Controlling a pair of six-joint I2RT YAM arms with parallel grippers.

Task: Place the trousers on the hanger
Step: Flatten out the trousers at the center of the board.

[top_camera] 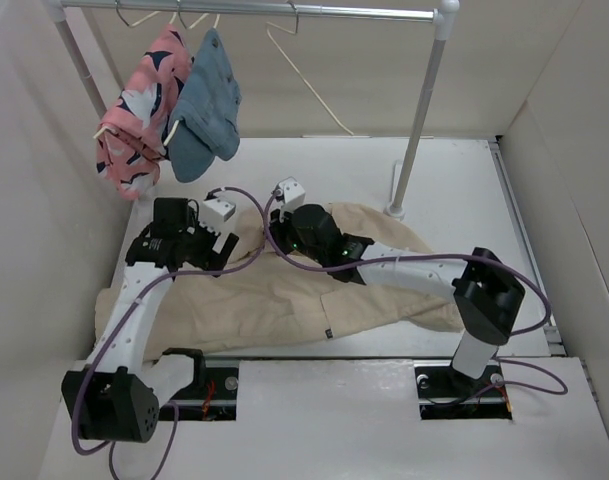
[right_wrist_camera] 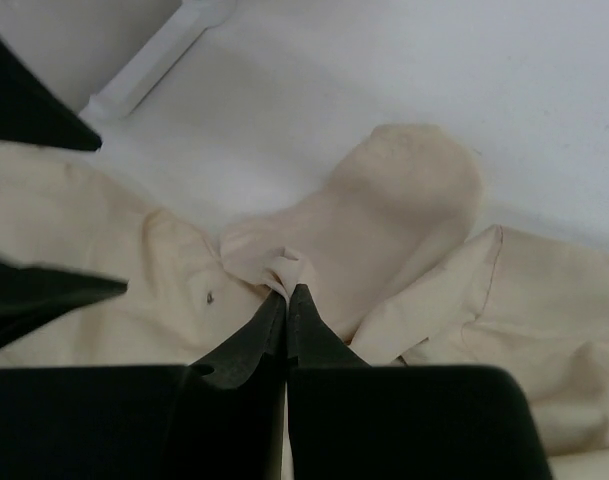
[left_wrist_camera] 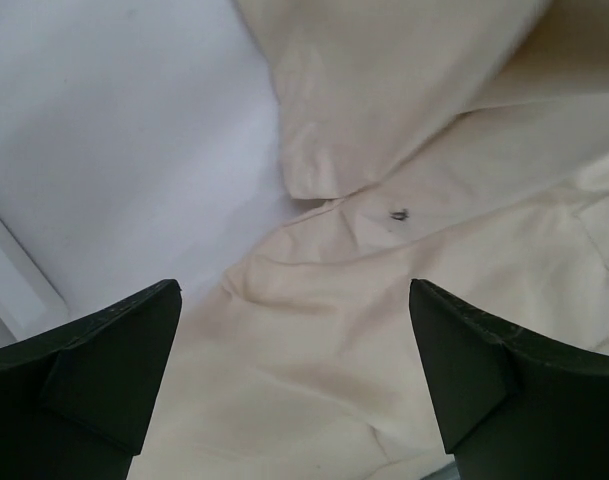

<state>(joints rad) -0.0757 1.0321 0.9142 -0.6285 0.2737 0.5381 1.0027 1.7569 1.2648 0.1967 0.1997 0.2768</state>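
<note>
My left gripper will next grip the edge of the trousers, their edge (top_camera: 234, 254) beside the fold pinched by my right gripper, to spread the trousers (top_camera: 284, 300) straight for the hanger.
The beige trousers (top_camera: 284, 300) lie crumpled flat on the white table, spread from the left edge to the right arm. The pale cream hanger (top_camera: 306, 75) hangs empty by its hook from the grey rail, far above the trousers. My right gripper (right_wrist_camera: 287, 288) is shut on a small pinched fold of the trousers (right_wrist_camera: 384, 220) near their top edge, and shows in the top view (top_camera: 282, 232) too. My left gripper (left_wrist_camera: 294, 300) is open and empty, hovering just above the trousers (left_wrist_camera: 384, 330) close to their edge, to the left of the right gripper (top_camera: 216, 250).
The grey rail (top_camera: 254, 8) crosses the back, its right post (top_camera: 422, 115) standing on a foot (top_camera: 395, 210) next to the trousers. A pink patterned garment (top_camera: 139, 110) and a blue denim garment (top_camera: 206, 105) hang at the rail's left. Pale walls enclose the table.
</note>
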